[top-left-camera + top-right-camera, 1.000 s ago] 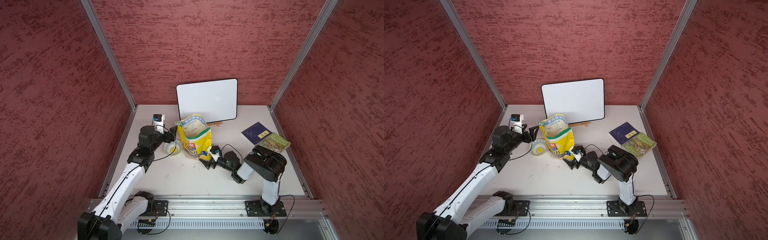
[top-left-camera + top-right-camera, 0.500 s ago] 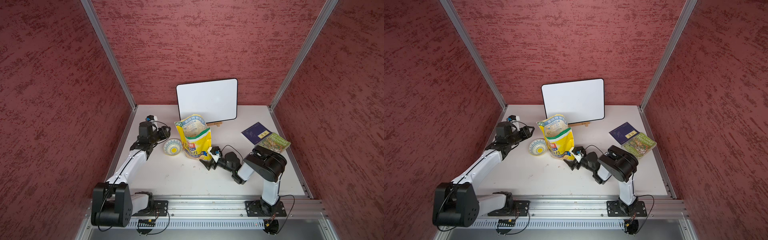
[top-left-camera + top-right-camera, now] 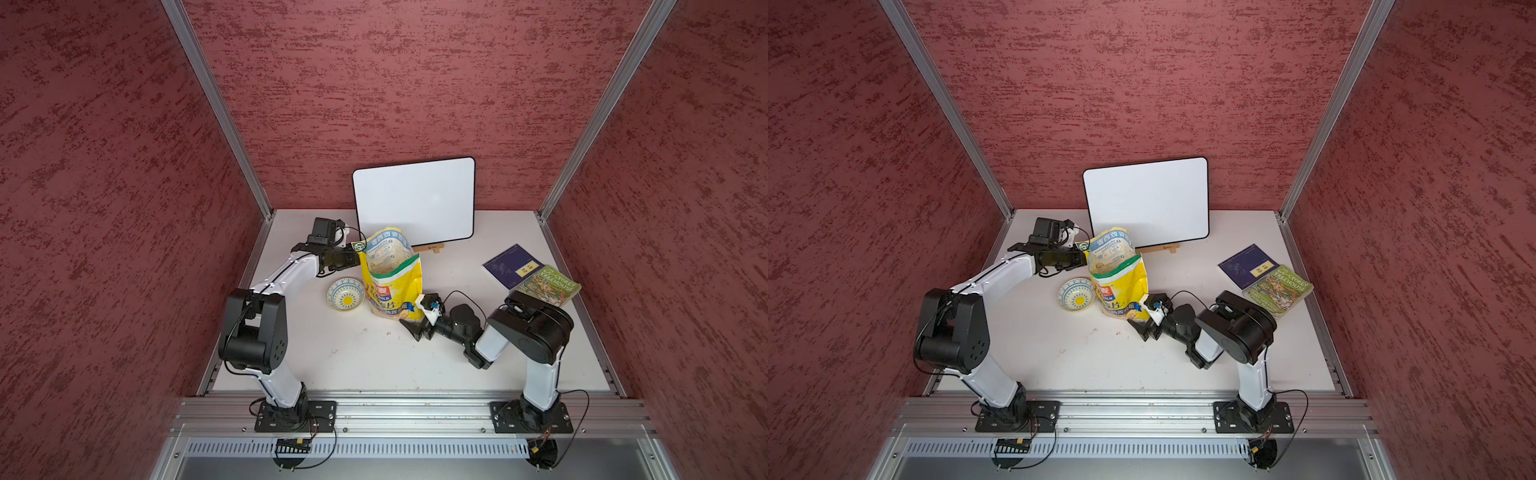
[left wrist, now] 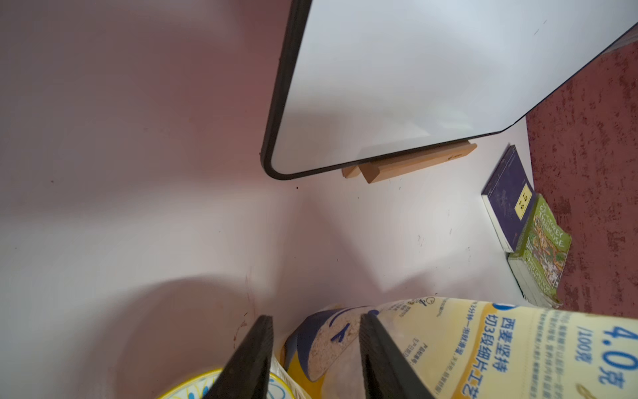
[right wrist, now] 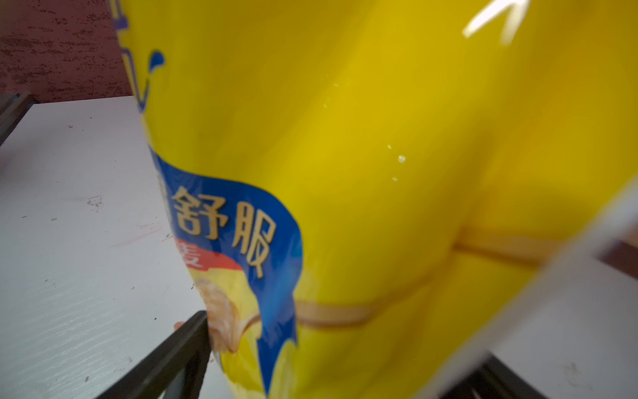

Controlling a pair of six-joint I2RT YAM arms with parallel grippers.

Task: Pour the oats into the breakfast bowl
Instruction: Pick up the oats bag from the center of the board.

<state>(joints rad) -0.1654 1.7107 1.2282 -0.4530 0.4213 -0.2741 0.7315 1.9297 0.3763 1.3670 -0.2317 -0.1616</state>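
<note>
The pouch's open top should stay free to pour oats, so the robot's right gripper will next grab the yellow pouch [image 3: 392,291] low by its bottom corner, away from the bowl.
The yellow pouch [image 3: 392,291] [image 3: 1121,291] stands upright mid-table with its top open, and its pale printed inside shows there. The breakfast bowl [image 3: 345,295] [image 3: 1076,295] [image 4: 193,390] sits empty just left of the pouch. My left gripper [image 3: 358,258] [image 3: 1084,259] [image 4: 316,321] is at the pouch's upper left edge. Its jaws are partly open with that edge between them. My right gripper [image 3: 411,326] [image 3: 1140,328] [image 5: 341,345] lies low at the pouch's bottom right corner. It is wide open and one of its fingers [image 5: 179,345] touches the corner.
A whiteboard [image 3: 415,199] on a wooden stand leans at the back wall behind the pouch. A dark blue book [image 3: 513,266] and a green book [image 3: 544,286] lie at the right. Red walls close in three sides.
My left gripper has left the bowl, swung back and over to the pouch's upper edge, and its jaws have narrowed. The bowl is now uncovered. The right arm has not moved.
</note>
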